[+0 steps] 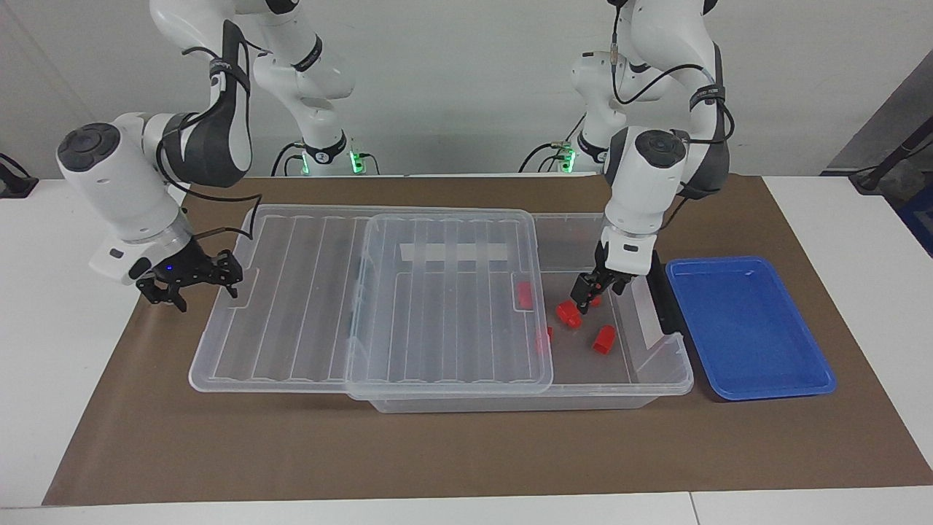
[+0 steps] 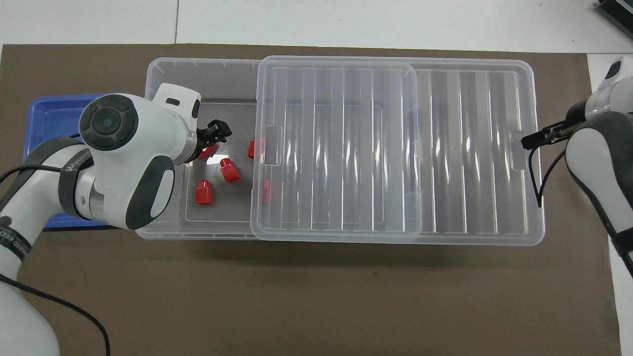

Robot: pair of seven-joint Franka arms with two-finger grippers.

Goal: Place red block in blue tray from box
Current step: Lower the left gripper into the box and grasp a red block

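Note:
My left gripper grabs the red block by its narrow end point(image 2: 208, 151) next, to place the block in the blue tray point(image 2: 54, 120).
The clear box point(image 1: 660, 379) lies across the mat, its ribbed lid point(image 1: 291, 306) slid toward the right arm's end, leaving the tray-side end uncovered. Two red blocks point(image 1: 568, 315) point(image 1: 603, 339) lie on the uncovered floor; two more point(image 1: 525, 294) point(image 1: 543, 340) show through the lid's edge. My left gripper point(image 1: 598, 292) is down inside the box, open, with a fifth red block point(image 1: 596, 300) near its fingers. The blue tray point(image 1: 751, 328) sits empty beside the box's open end. My right gripper point(image 1: 193, 284) is open, waiting by the lid's outer end.
In the overhead view the left arm point(image 2: 123, 163) hides much of the blue tray point(image 2: 49, 116) and the box's end wall. The lid point(image 2: 470, 148) overhangs the box point(image 2: 198, 74) onto the brown mat point(image 2: 296, 296). The right gripper point(image 2: 539, 136) is beside the lid's tab.

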